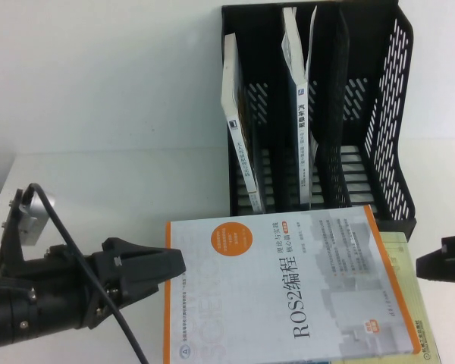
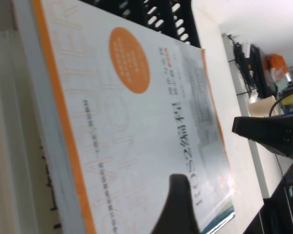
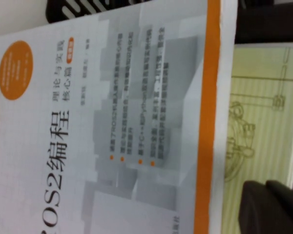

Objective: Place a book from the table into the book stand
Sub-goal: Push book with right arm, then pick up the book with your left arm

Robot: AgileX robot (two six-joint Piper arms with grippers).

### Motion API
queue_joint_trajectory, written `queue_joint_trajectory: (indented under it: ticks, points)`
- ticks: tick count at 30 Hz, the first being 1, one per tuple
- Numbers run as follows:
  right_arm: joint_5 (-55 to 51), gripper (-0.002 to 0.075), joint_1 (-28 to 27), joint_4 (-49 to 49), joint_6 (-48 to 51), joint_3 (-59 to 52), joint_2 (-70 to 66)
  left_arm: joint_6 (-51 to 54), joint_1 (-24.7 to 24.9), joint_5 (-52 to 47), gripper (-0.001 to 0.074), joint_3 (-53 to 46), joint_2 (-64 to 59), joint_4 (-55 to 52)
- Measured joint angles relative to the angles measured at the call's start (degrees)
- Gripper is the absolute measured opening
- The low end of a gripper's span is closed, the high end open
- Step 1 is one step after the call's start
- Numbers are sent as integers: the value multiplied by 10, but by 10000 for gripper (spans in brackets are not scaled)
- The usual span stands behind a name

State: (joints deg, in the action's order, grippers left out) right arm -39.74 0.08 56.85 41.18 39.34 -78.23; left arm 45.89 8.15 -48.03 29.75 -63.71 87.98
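My left gripper should next grab the white book by its thin orange edge nearest the round badge (image 1: 167, 299), since the broad cover is far wider than my fingers.
A white book with an orange edge, titled ROS2 (image 1: 280, 288), lies flat on the table in front of the black book stand (image 1: 394, 114). It also fills the left wrist view (image 2: 136, 122) and the right wrist view (image 3: 97, 126). It rests on a pale green book (image 1: 413, 303). My left gripper (image 1: 173, 277) is at the white book's left edge with its jaws apart; one finger (image 2: 178, 204) lies over the cover. My right gripper (image 1: 432, 265) is at the right, shut and empty, above the green book (image 3: 263, 97).
The stand has several upright slots. A white book (image 1: 239, 136) leans in the left slot and another (image 1: 299, 98) stands in the second; the right slots (image 1: 360, 106) hold nothing. A white wall rises behind. The table's left edge is near my left arm.
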Motion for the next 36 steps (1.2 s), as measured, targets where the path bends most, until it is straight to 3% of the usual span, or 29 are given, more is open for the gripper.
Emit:
queue_joint_trajectory:
  ticks: [6, 16, 27, 36]
  points:
    - [10, -2, 57, -30, 3, 26, -51, -10, -19, -14, 521, 1, -21, -10]
    - [60, -2, 146, -36, 3, 35, -62, -29, -110, -50, 521, 4, -47, -40]
    - [67, -2, 166, -30, 3, 35, -65, -8, -194, -67, 521, 5, -130, -121]
    - [68, -2, 167, -27, 21, 35, -65, 99, -200, -170, 521, 10, -298, -18]
